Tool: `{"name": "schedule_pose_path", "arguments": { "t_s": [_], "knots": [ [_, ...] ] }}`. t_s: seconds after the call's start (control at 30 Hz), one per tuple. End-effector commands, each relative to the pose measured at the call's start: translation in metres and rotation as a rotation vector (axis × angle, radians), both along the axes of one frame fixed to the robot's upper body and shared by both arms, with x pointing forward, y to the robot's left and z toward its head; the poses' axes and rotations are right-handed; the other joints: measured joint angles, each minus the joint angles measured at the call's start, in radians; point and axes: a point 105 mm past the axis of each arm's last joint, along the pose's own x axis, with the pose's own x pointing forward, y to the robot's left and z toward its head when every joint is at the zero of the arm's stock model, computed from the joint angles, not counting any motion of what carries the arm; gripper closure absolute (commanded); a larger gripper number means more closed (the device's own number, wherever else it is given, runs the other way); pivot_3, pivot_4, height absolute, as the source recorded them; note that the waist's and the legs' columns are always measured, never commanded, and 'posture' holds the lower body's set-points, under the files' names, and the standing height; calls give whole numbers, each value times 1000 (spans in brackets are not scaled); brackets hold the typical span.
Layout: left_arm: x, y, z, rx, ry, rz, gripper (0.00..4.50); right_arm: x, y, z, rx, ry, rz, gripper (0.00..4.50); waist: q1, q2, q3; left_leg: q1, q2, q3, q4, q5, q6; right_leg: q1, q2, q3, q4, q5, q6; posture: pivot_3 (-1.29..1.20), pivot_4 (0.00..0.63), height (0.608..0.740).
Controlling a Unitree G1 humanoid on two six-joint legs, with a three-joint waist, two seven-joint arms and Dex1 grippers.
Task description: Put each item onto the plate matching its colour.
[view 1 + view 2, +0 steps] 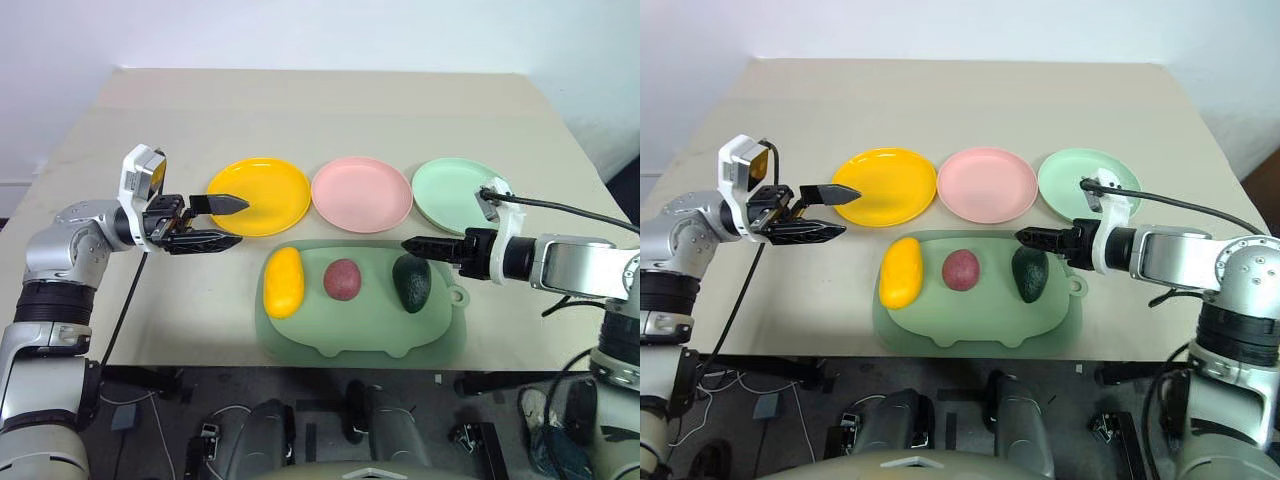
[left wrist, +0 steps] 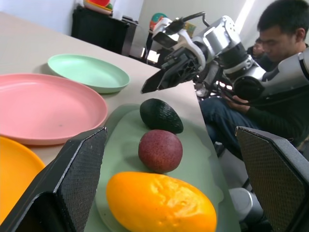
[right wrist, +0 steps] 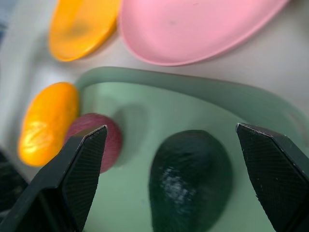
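Observation:
The right gripper's fingers are above the dark green avocado (image 1: 412, 282), over the green mat (image 1: 360, 335), so the right gripper should go lower before it closes on the avocado.
Three toy fruits lie in a row on the green pig-shaped mat (image 1: 360, 335): a yellow mango-like one (image 1: 284, 281), a round dark red one (image 1: 343, 279) and a dark green avocado (image 1: 412, 282). Behind the mat stand the yellow plate (image 1: 262, 195), the pink plate (image 1: 362, 193) and the pale green plate (image 1: 455, 195), all bare. My left gripper (image 1: 225, 222) is open over the table beside the yellow plate's near left rim, pointing right. Pointing left, my right gripper (image 1: 418, 244) hovers open just above the avocado (image 3: 190, 183), with its fingers on either side of the fruit in the right wrist view.
The beige table's front edge (image 1: 200, 360) runs just below the mat. A black cable (image 1: 560, 207) arcs from my right wrist over the table's right side. In the left wrist view a seated person (image 2: 270, 53) shows beyond the table's right end.

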Motion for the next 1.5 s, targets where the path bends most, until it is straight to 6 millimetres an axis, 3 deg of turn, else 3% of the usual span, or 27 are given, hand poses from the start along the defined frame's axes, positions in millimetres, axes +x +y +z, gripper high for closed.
{"name": "schedule_pose_path", "arguments": {
  "t_s": [0.03,0.17,0.4,0.77,0.93,1.03,1.13,1.27,1.37,1.43,1.5],
  "knots": [
    [0,1,11,3,-50,-6,30,-5,8,13,-7,-14,-20,0,-2,0,0,0,0,0,0,0,0,0,0,0,-1,0,0,0,150,740],
    [0,1,11,5,-48,-6,30,-9,11,2,-92,29,-20,0,-3,0,0,0,0,0,0,0,1,0,1,1,-2,0,0,0,150,740],
    [0,0,8,2,-35,-8,30,2,23,2,-38,10,-93,0,1,-1,0,0,1,0,0,-1,1,0,1,1,-2,0,0,0,150,740],
    [1,3,12,9,-37,3,30,-8,28,-35,-111,126,-106,0,0,-1,0,0,1,-3,0,-1,3,0,0,1,-2,0,0,0,150,740],
    [0,4,13,12,-39,7,30,-8,31,-42,-151,146,-132,0,0,-2,-1,0,1,-3,0,-1,3,0,1,1,-2,0,0,0,150,740],
    [-1,6,13,20,-41,12,0,-9,28,-45,-201,145,-167,566,0,-2,-1,0,2,-3,0,-1,3,0,0,1,-2,0,0,0,150,740],
    [-1,8,14,22,-39,16,0,-9,32,-45,-170,144,-175,1451,1,-2,-1,0,1,-3,0,-1,3,0,0,1,-2,0,0,0,150,740],
    [0,9,16,22,-38,22,0,-5,31,-42,-163,140,-189,1449,0,-3,-2,0,1,-3,0,-2,3,0,0,1,-2,0,0,0,150,740],
    [0,6,14,23,-36,13,0,14,27,0,-76,24,-181,1449,-1,-2,-1,0,2,-3,0,-2,3,-1,0,1,-2,0,0,0,150,740],
    [1,6,13,15,-33,14,0,24,22,31,-117,-109,-138,1449,-2,-1,0,0,1,-2,1,-2,3,-2,1,2,-2,0,0,0,150,740],
    [1,5,13,12,-32,10,0,24,44,75,-120,-452,84,1449,2,-1,0,-2,1,-1,0,-2,3,-5,1,3,-1,0,0,0,150,740]
  ]
}}
